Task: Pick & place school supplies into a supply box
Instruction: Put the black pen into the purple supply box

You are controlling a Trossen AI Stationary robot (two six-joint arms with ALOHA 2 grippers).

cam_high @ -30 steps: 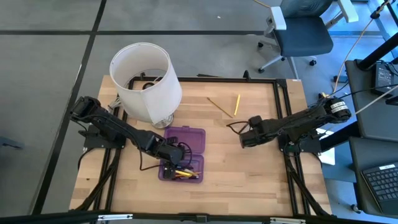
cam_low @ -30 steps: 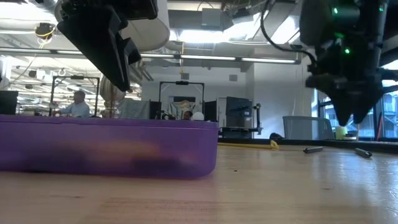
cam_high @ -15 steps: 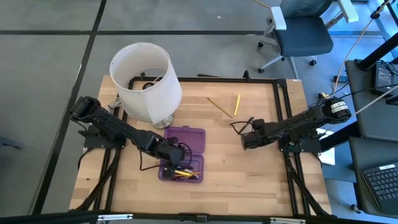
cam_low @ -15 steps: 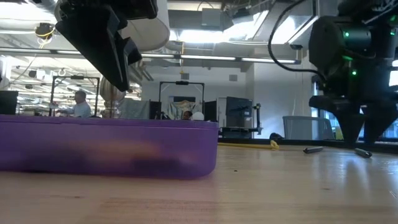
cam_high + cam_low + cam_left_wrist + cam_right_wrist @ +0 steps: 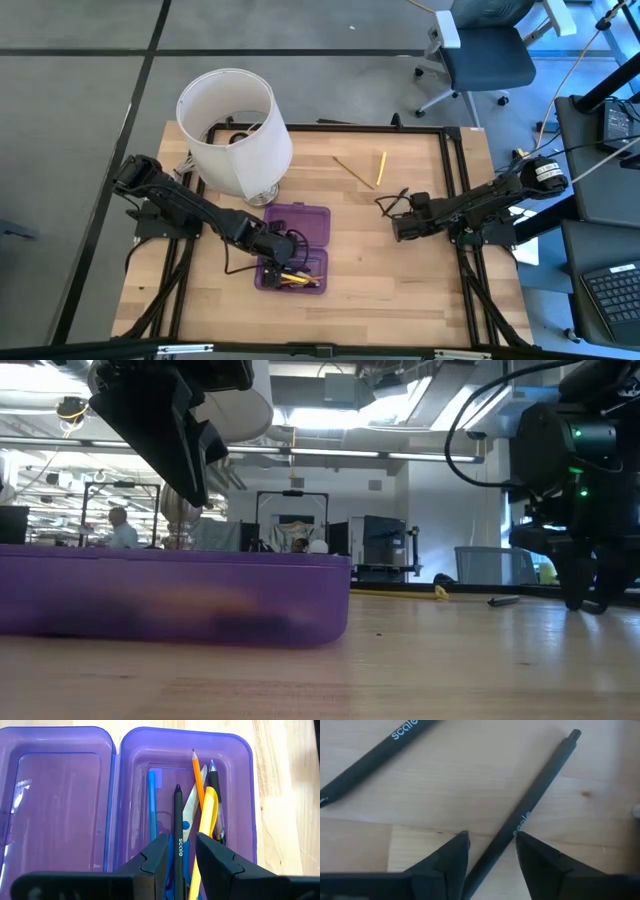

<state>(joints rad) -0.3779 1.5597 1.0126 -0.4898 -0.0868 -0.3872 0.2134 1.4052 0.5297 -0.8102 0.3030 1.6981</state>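
My right gripper's fingers are on both sides of the black pen [image 5: 496, 847], down by the wood, so now it is time to close on the pen.
The supply box [image 5: 300, 232] lies open on the table, and its tray [image 5: 240, 755] holds several school supplies: a black pen [image 5: 177, 815], a blue pen [image 5: 152, 805], scissors [image 5: 192, 807] and an orange pencil [image 5: 198, 775]. My left gripper [image 5: 180, 842] hangs open above the tray [image 5: 170, 595], with the black pen showing below its gap. My right gripper [image 5: 490, 837] is open and down at the table top [image 5: 590, 600]. Its fingers stand on either side of a black pen [image 5: 545, 777] that lies flat on the wood. A second black pen [image 5: 375, 755] lies beside it.
A big white lampshade [image 5: 238, 130] stands at the far left, close behind the box. A yellow pencil [image 5: 381, 168] and a wooden pencil [image 5: 350, 170] lie near the far edge. Bare wood stretches between the box and my right gripper [image 5: 400, 228].
My right gripper has come down to the table top with a roll of its wrist, and its fingertips now stand around the black pen. The gap between its fingers looks the same.
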